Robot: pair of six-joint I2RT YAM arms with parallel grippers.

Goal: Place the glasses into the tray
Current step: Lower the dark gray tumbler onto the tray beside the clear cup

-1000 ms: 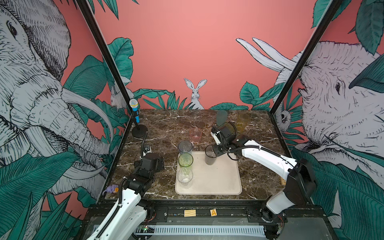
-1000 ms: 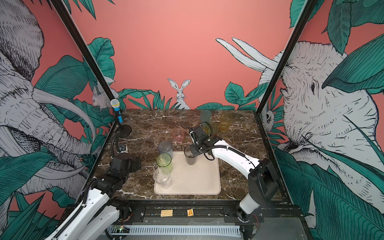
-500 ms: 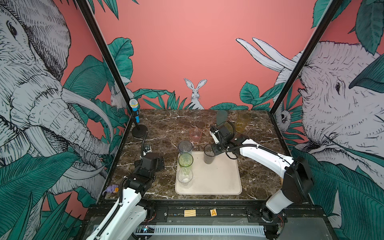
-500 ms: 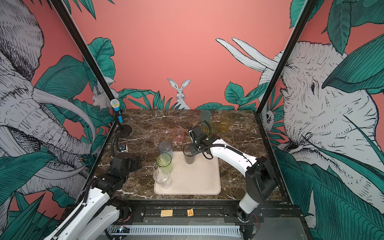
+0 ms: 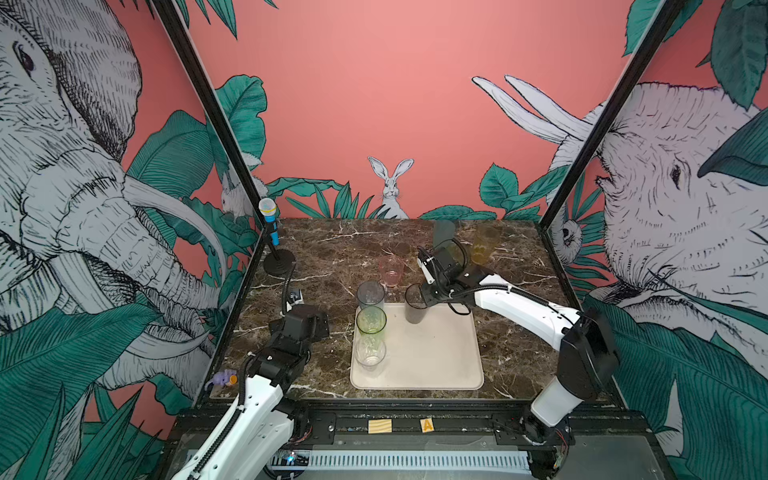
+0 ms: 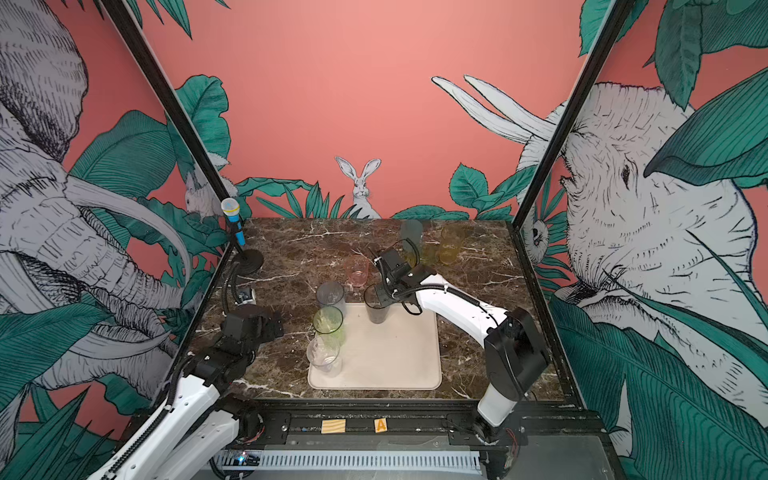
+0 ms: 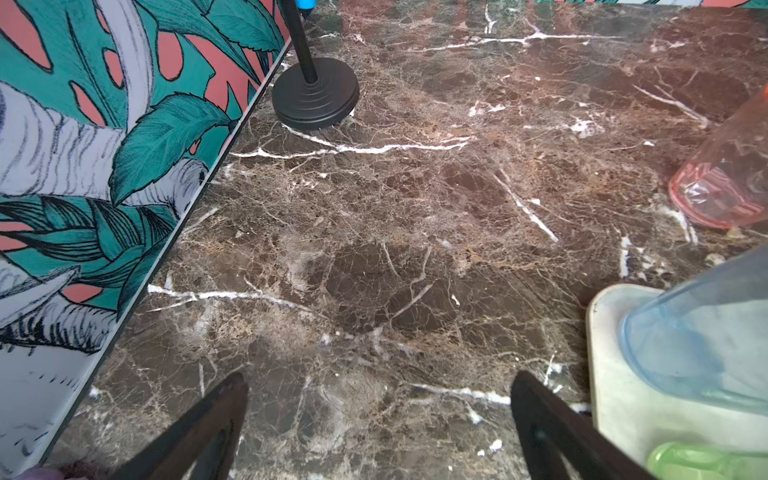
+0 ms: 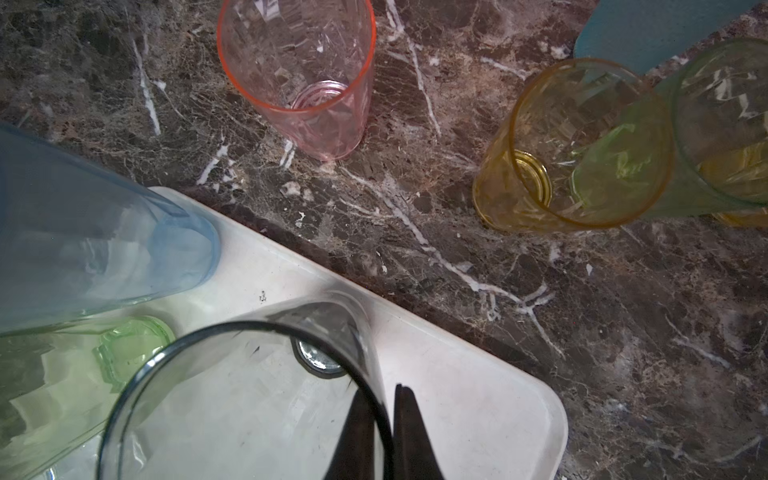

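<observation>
The base of the smoky dark glass is on the flat tray just inside the tray's far edge, so the glass would stand there and the robot's right gripper should open.
The cream tray [image 5: 440,353] [image 6: 395,357] lies at the table's front middle. A grey-blue glass [image 5: 370,294], a green glass [image 5: 371,321] and a clear glass [image 5: 369,353] stand in a row along its left side. My right gripper [image 8: 388,395] is shut on the rim of the smoky dark glass [image 5: 415,305] [image 8: 249,395], one finger inside and one outside, holding it upright on the tray just inside the tray's far edge. A pink glass [image 5: 391,270] [image 8: 299,75] stands on the marble just behind the tray. My left gripper [image 7: 378,386] is open and empty above bare marble, left of the tray.
A teal glass [image 5: 444,233] and yellow and amber glasses [image 5: 484,246] [image 8: 582,145] stand at the back right. A microphone on a black round stand [image 5: 279,262] [image 7: 315,97] is at the back left by the wall panel.
My right gripper has carried the smoky dark glass a little to the left along the tray's far edge. The left arm has not moved.
</observation>
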